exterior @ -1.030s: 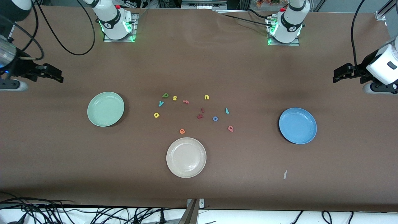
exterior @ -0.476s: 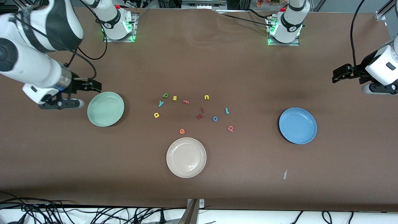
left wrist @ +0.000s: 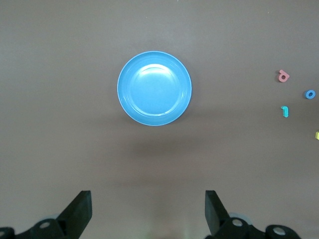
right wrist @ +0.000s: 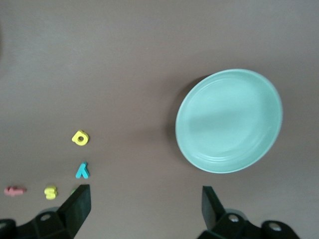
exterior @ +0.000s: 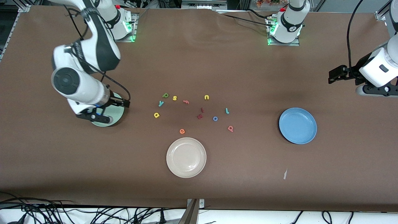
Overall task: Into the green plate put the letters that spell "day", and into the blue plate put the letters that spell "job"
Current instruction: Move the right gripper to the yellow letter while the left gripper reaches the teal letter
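Observation:
My right gripper grabs the yellow "a" by the outer edges around its hole (exterior: pixel 156 115) next, to put it into the green plate (exterior: pixel 115 117) for "day".
My right gripper (exterior: pixel 124 104) (right wrist: pixel 144 206) hangs open and empty over the edge of the green plate (exterior: pixel 115 117) (right wrist: pixel 229 121), and its arm hides most of that plate in the front view. Toward the table's middle lie the dark green letter (exterior: pixel 165 95), teal "y" (exterior: pixel 160 103) (right wrist: pixel 81 170) and yellow "a" (exterior: pixel 156 115) (right wrist: pixel 79 138). Toward the blue plate (exterior: pixel 297 125) (left wrist: pixel 154 88) lie the teal hooked letter (exterior: pixel 227 110) (left wrist: pixel 285 111), blue "o" (exterior: pixel 215 118) (left wrist: pixel 310 94) and salmon letter (exterior: pixel 230 128) (left wrist: pixel 283 76). My left gripper (exterior: pixel 334 74) (left wrist: pixel 148 211) waits open at the left arm's end of the table.
Other letters lie among them: yellow "s" (exterior: pixel 174 98), pink "f" (exterior: pixel 186 101), yellow "u" (exterior: pixel 206 97), two dark red letters (exterior: pixel 200 116) and an orange "e" (exterior: pixel 182 131). A cream plate (exterior: pixel 186 157) sits nearer the front camera than the letters.
My right arm has swung in from the table's end and now stands over the green plate. The left gripper has shifted only slightly. No letter has moved.

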